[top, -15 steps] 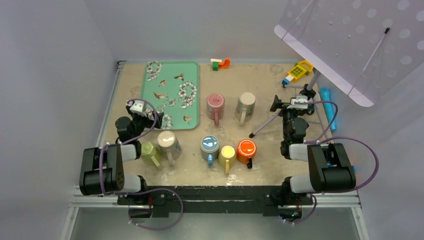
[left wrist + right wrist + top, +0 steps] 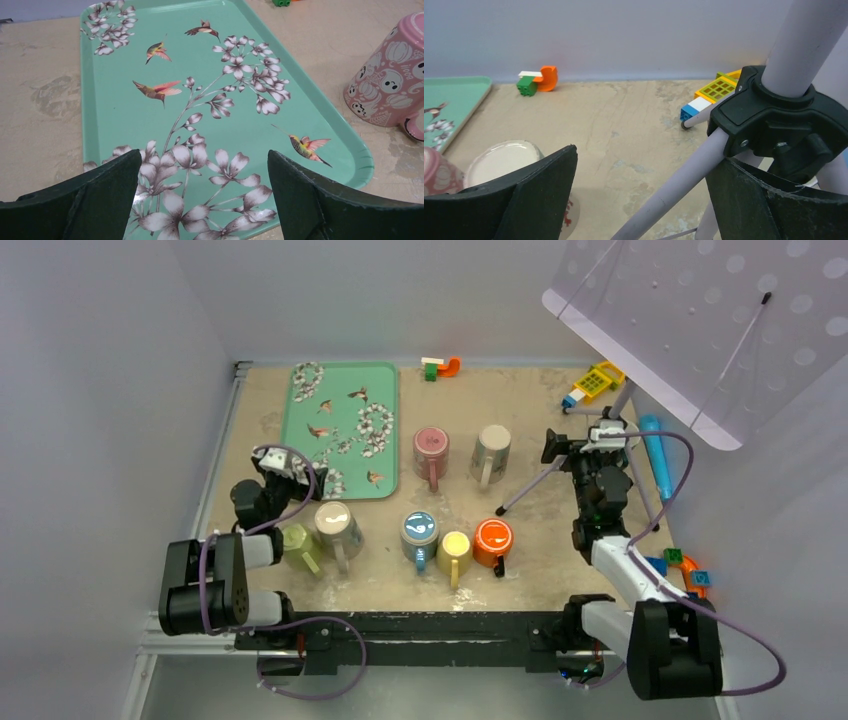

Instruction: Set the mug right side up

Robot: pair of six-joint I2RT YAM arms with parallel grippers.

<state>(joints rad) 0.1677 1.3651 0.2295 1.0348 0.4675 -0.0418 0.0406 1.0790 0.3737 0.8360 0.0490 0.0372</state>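
The mug's body has to stay free for the right gripper to turn upright, so the left gripper should grab the upside-down beige mug by its handle.
Several mugs stand on the tan table, most showing flat bases upward. A pink ghost-print mug and a grey-white mug stand mid-table. A beige mug and a green mug stand near left. Blue, yellow and orange mugs stand near centre. My left gripper is open and empty over the tray's near corner; the pink mug is to its right. My right gripper is open and empty; the grey-white mug is partly behind its left finger.
A teal flowered tray lies at back left. A purple tripod stand with a tilted dotted board stands beside the right gripper; its leg crosses between the fingers. Toy bricks lie along the back edge.
The right arm's elbow has swung down toward the near edge and the arm has stretched out; its gripper has shifted slightly toward the back. The left arm has barely moved.
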